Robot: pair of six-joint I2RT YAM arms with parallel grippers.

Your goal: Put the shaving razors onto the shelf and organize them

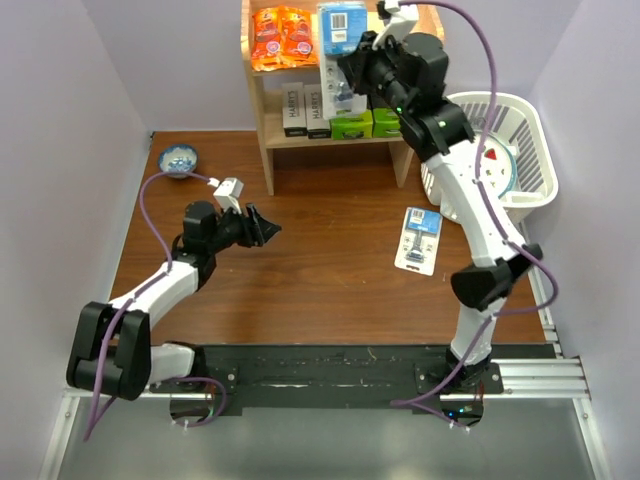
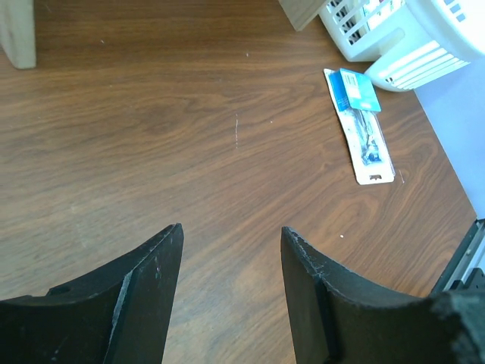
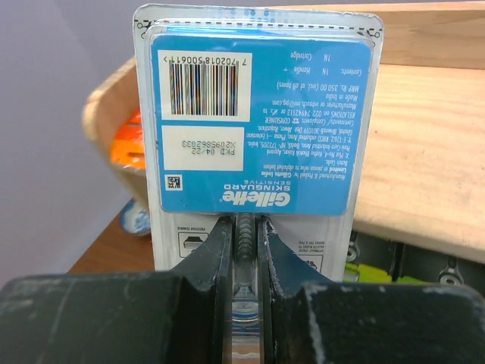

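The card's lower part hangs outside the shelf's front edge and would fall off the shelf [image 1: 262, 112] if I opened now, so my right gripper should keep holding the card and move about 7 cm outward and about 3 cm up first, then let go.
My right gripper [image 1: 352, 62] [image 3: 245, 224] is shut on a clear razor blister card with a blue header [image 1: 341, 30] [image 3: 254, 114], held upright at the top of the wooden shelf [image 1: 262, 112]. A second blister card [image 1: 420, 240] [image 2: 362, 125] lies flat on the table to the right. On the lower board stand two HARRY'S boxes [image 1: 294, 110] and two black boxes with lime-green ends [image 1: 352, 124] [image 1: 386, 122]. My left gripper [image 1: 268, 228] [image 2: 231, 231] hovers open over bare table on the left, nothing between its fingers.
Orange snack packets [image 1: 282, 38] lie on the shelf's top at the left. A white slatted basket [image 1: 522, 135] [image 2: 409, 38] stands right of the shelf. A small blue bowl [image 1: 180, 159] sits at the table's back left.
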